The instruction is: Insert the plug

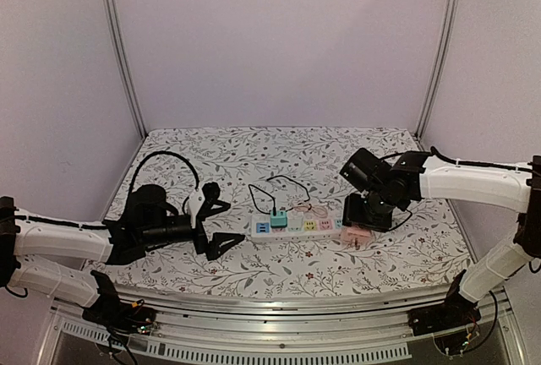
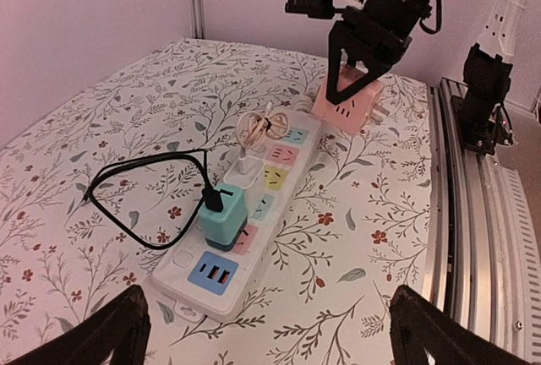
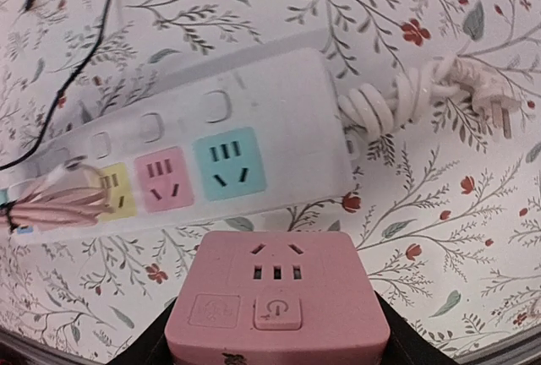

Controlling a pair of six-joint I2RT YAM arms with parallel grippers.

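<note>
The pink adapter's end [image 1: 355,236] [image 2: 341,117] is free of my right gripper. My left gripper should grab it there next, to turn the adapter and hand it back for insertion.
A white power strip [image 1: 292,228] with coloured sockets lies mid-table; it also shows in the left wrist view [image 2: 254,213] and the right wrist view [image 3: 254,154]. A teal adapter [image 2: 222,215] with a black cable and a white plug [image 2: 243,175] with a coiled pink cord sit in it. My right gripper [image 1: 362,228] is shut on a pink plug adapter [image 3: 277,306], held just above the table off the strip's right end, beside the blue socket [image 3: 228,165]. In the left wrist view the pink adapter [image 2: 348,107] shows metal prongs. My left gripper [image 1: 221,226] is open and empty, left of the strip.
The strip's white coiled cord and plug [image 3: 423,99] lie right of it. A black cable loop [image 1: 283,192] lies behind the strip. The table's front metal rail [image 2: 465,213] and the right arm's base [image 2: 486,95] show in the left wrist view.
</note>
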